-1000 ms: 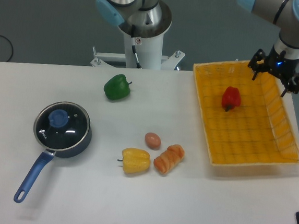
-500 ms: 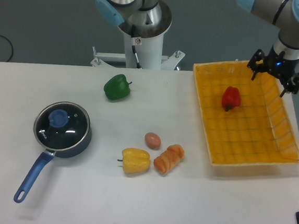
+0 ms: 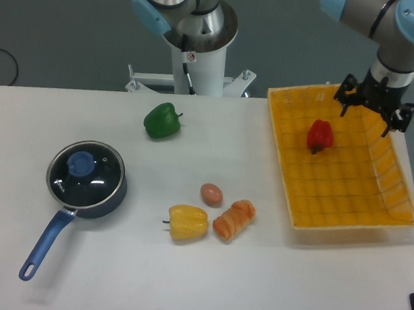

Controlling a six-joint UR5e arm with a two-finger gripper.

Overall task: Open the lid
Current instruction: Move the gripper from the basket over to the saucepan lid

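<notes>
I will grab the lid's raised blue knob (image 3: 81,163) with my gripper next, since the lid's glass disc (image 3: 92,185) lies flat and wide across the saucepan.
The lid (image 3: 87,173), a clear glass disc with a metal rim and a blue centre knob, lies flat on the dark blue saucepan (image 3: 87,195) at the left of the table. The saucepan's long blue handle (image 3: 44,244) points toward the front left. My gripper (image 3: 369,113) hangs far away at the back right, above the far edge of the orange basket (image 3: 393,182). Its fingers are spread open and hold nothing.
A red pepper (image 3: 320,135) lies inside the basket. On the table sit a green pepper (image 3: 162,121), a yellow pepper (image 3: 187,223), a small brown egg-shaped item (image 3: 211,194) and an orange pastry-like item (image 3: 234,219). The arm's base (image 3: 200,45) stands behind the table.
The gripper has shifted slightly left and a little lower over the basket's far edge. The lid, saucepan and vegetables have not moved.
</notes>
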